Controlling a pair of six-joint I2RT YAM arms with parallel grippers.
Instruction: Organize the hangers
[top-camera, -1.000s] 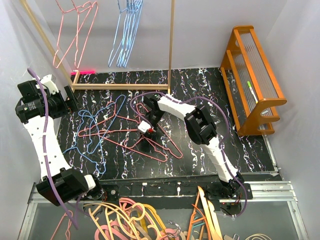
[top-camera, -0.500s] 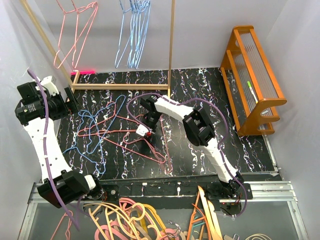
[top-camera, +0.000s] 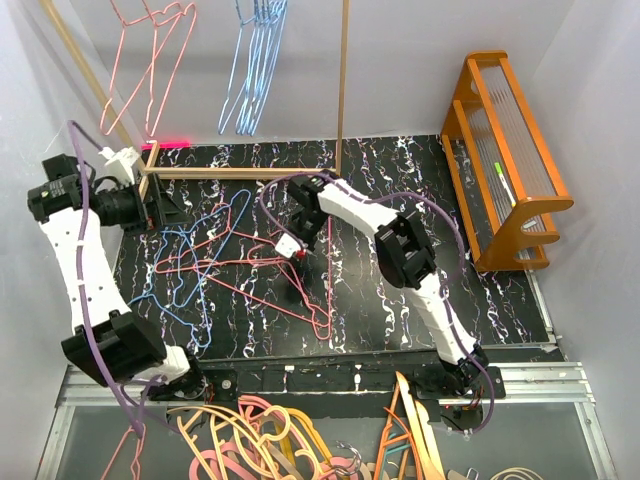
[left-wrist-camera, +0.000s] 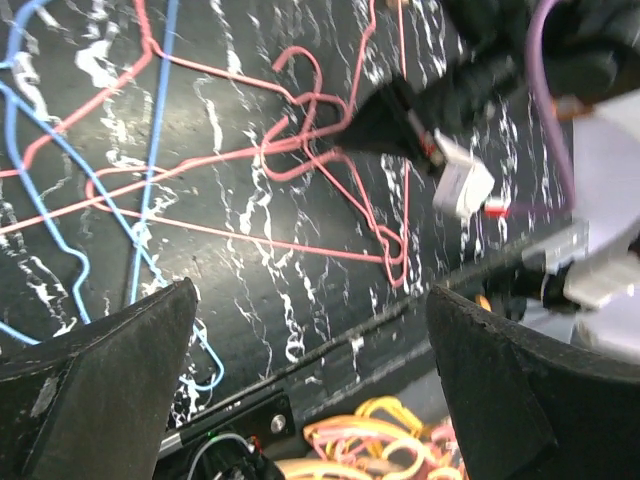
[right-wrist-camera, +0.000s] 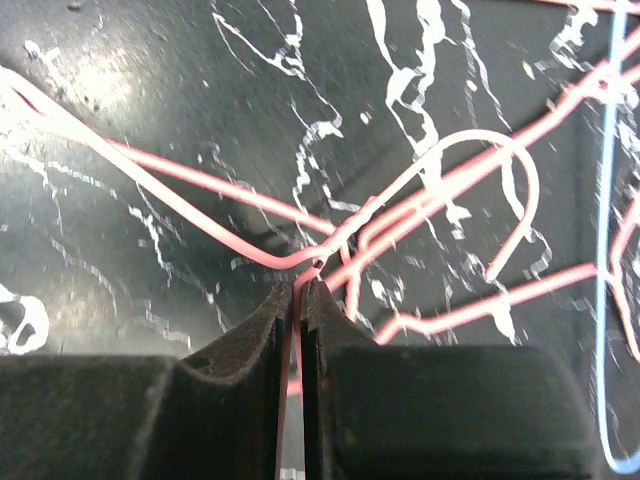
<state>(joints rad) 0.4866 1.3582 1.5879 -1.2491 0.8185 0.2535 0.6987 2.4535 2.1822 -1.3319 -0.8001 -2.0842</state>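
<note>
My left gripper picks up the pink hanger by its bottom bar's end (top-camera: 325, 334) (left-wrist-camera: 399, 275) next, away from the hook, which leaves the hook free to hang on the bar.
Pink-red and light blue wire hangers lie tangled on the black marbled mat (top-camera: 400, 290). My right gripper (top-camera: 297, 252) (right-wrist-camera: 302, 290) is shut on the thin wire of a pink hanger (top-camera: 327, 290) (right-wrist-camera: 200, 180), just below its twisted neck. That hanger's hook (right-wrist-camera: 520, 190) curls to the right, over other pink wires. A blue hanger (top-camera: 200, 235) (left-wrist-camera: 150, 200) lies left of the pink ones (left-wrist-camera: 300, 150). My left gripper (top-camera: 170, 212) (left-wrist-camera: 310, 300) is open and holds nothing, above the mat's left side. More pink hangers (top-camera: 150, 60) and blue hangers (top-camera: 260, 60) hang on the rail at the back.
A wooden rail frame (top-camera: 343, 90) stands at the back of the mat. An orange wooden rack (top-camera: 510, 160) is at the right. Thicker orange, pink and cream hangers (top-camera: 260, 440) are piled below the table's near edge, by the arm bases.
My right gripper has shut on the pink hanger's wire and shifted slightly; the hanger's lower end swung left. My left gripper has moved right, out over the mat's edge.
</note>
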